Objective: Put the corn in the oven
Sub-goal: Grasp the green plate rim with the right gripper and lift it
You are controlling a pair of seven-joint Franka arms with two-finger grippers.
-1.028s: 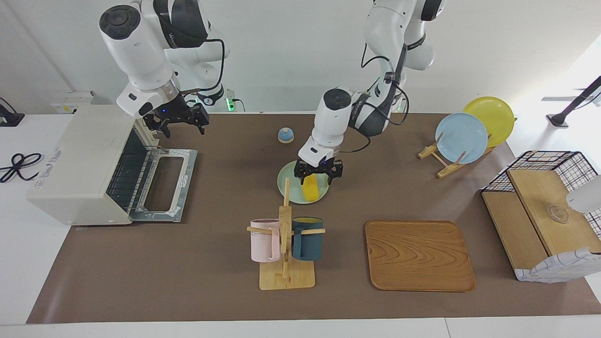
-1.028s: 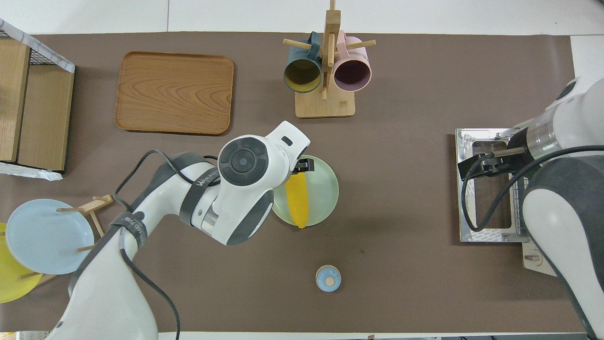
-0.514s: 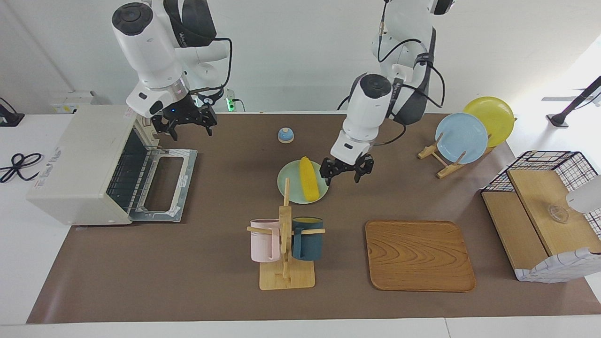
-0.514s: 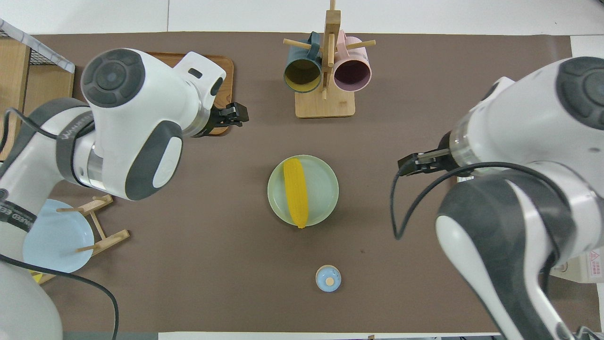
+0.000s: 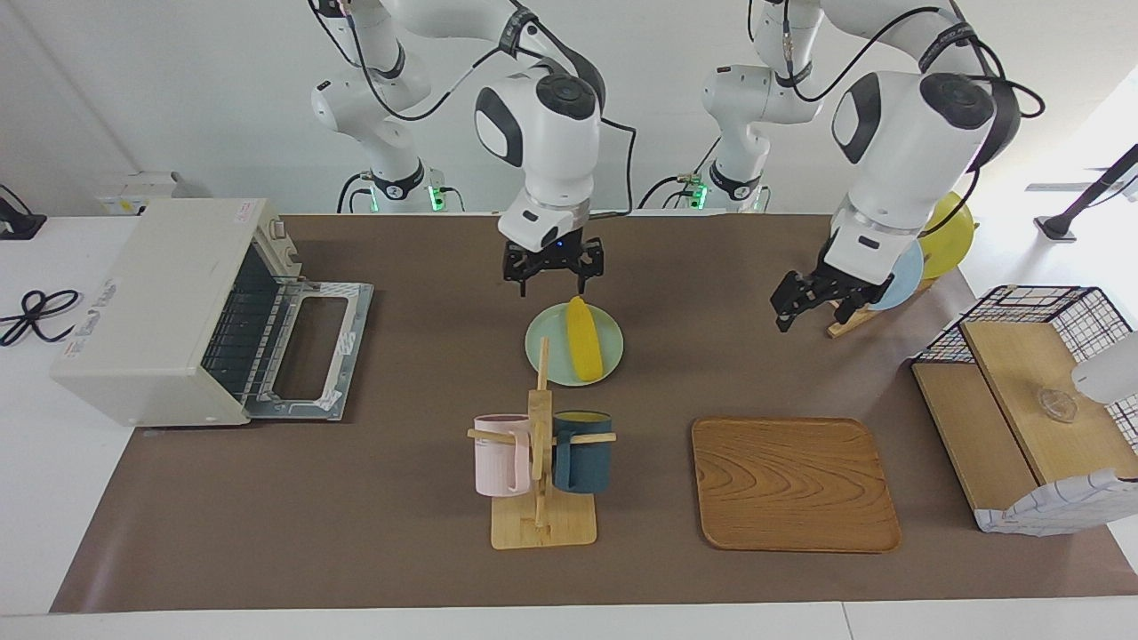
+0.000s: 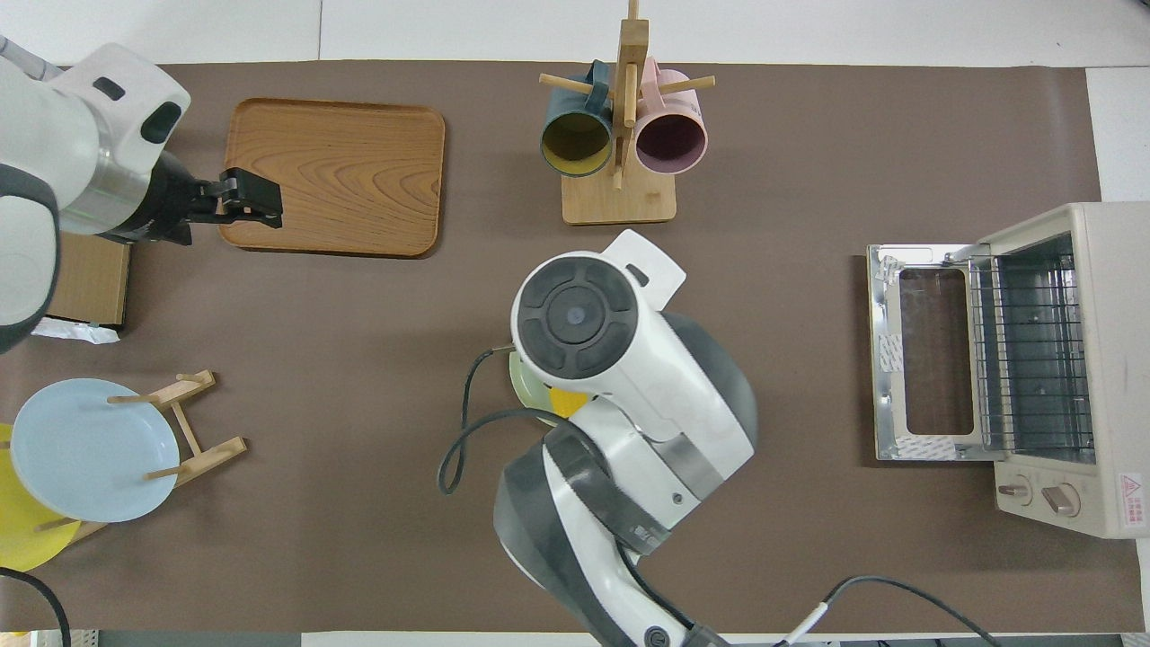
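My right gripper needs to grab the pale green plate by its rim (image 6: 515, 377) next. Then it can put the corn (image 6: 568, 402) in the oven.
The yellow corn (image 5: 585, 351) lies on a pale green plate (image 5: 544, 342) at the middle of the table. My right gripper (image 5: 553, 277) hangs open and empty high above the plate, apart from the corn. In the overhead view the right arm covers most of the plate (image 6: 524, 393); only a bit of corn (image 6: 568, 402) shows. The cream oven (image 5: 151, 302) stands at the right arm's end, its door (image 5: 307, 348) folded down and rack bare; it also shows in the overhead view (image 6: 1092, 359). My left gripper (image 5: 811, 311) is open and empty, in the air beside the plate rack, over the wooden tray's edge (image 6: 256, 199).
A mug rack (image 5: 540, 462) with a pink and a dark blue mug stands farther from the robots than the plate. A wooden tray (image 5: 791, 484) lies beside it. A plate rack with a blue plate (image 6: 90, 449) and a wire basket (image 5: 1022, 311) are at the left arm's end.
The right gripper swung from the oven door to over the plate. The left gripper withdrew from the corn toward the plate rack. The corn stays on the plate.
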